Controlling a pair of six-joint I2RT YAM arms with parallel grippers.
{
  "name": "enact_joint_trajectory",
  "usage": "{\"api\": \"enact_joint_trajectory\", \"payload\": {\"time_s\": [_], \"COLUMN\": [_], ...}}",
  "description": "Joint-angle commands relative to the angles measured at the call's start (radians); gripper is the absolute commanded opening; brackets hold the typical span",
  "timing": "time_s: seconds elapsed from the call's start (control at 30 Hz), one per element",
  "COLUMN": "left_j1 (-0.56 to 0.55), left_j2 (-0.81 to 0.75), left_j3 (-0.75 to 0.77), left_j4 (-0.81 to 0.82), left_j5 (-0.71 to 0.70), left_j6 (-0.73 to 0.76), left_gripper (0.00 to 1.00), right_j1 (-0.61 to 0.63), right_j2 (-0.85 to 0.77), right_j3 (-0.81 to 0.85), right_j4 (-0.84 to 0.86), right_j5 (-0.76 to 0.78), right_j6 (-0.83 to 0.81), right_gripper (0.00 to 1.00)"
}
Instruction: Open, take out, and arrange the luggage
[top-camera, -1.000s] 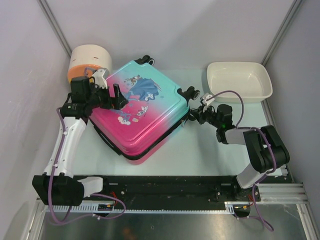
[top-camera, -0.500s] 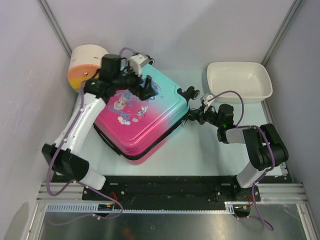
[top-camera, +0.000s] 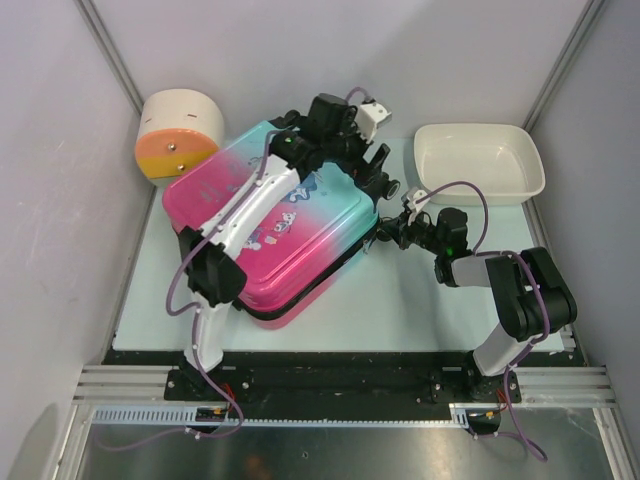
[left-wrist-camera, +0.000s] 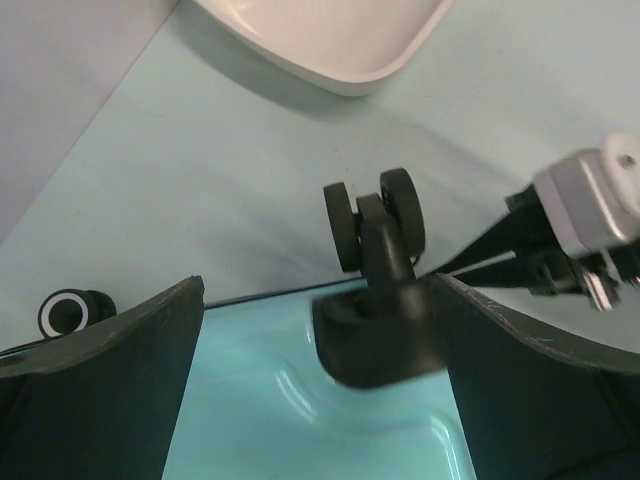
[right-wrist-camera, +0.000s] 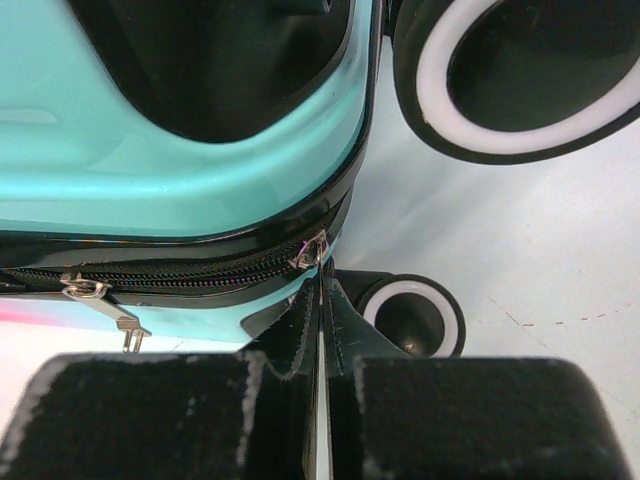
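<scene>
I should next grab the luggage (top-camera: 285, 225) with my left gripper by its black wheel bracket (top-camera: 375, 187), so that I hold its corner and the zip stays free to open.
The luggage (top-camera: 285, 225) lies flat and closed on the table, pink at the near left and teal at the far right, with its black wheels at the right corner. My left gripper (top-camera: 374, 166) reaches across it to that corner. In the left wrist view it is open (left-wrist-camera: 320, 305) over the teal shell (left-wrist-camera: 260, 400), with the black wheel bracket (left-wrist-camera: 385, 330) between the fingers and nothing held. My right gripper (top-camera: 388, 232) is at the suitcase's right edge. In the right wrist view it is shut (right-wrist-camera: 320, 335) on the zip pull (right-wrist-camera: 320, 290) hanging from the slider (right-wrist-camera: 312, 250).
A white basin (top-camera: 480, 162) stands at the back right and also shows in the left wrist view (left-wrist-camera: 330, 40). A cream-and-orange rounded box (top-camera: 178, 133) stands at the back left. A second zip pull (right-wrist-camera: 100, 297) hangs further left on the zip. Grey walls enclose the table.
My left arm has swung from the suitcase's left side, across its top, to the far right corner by the wheels. The right arm and the suitcase have not moved.
</scene>
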Motion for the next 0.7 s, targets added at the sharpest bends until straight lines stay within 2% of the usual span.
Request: {"api": "enact_joint_trajectory", "payload": {"time_s": [0.0,0.4,0.53,0.6,0.67], "left_j1": [-0.050,-0.111,-0.130,-0.131,-0.131], "left_j2": [0.082,0.181,0.213,0.233,0.242], "left_j3": [0.136,0.145,0.137,0.136,0.139], "left_j4": [-0.004,-0.002,-0.002,-0.002,-0.005], "left_j5": [-0.148,-0.196,-0.251,-0.294,-0.360], "left_j6": [0.001,-0.051,-0.043,-0.042,-0.040], "left_gripper": [1.00,1.00,1.00,0.98,0.91], "right_j1": [-0.004,0.008,0.013,0.013,0.013], "right_j2": [-0.031,-0.023,-0.023,-0.023,-0.023], "right_j3": [0.069,0.067,0.069,0.069,0.069], "right_j4": [0.177,0.166,0.166,0.163,0.160], "right_j5": [0.006,0.020,0.022,0.026,0.028], "right_j6": [0.001,-0.013,-0.016,-0.016,-0.016], "right_gripper": [0.00,0.00,0.00,0.00,0.00]}}
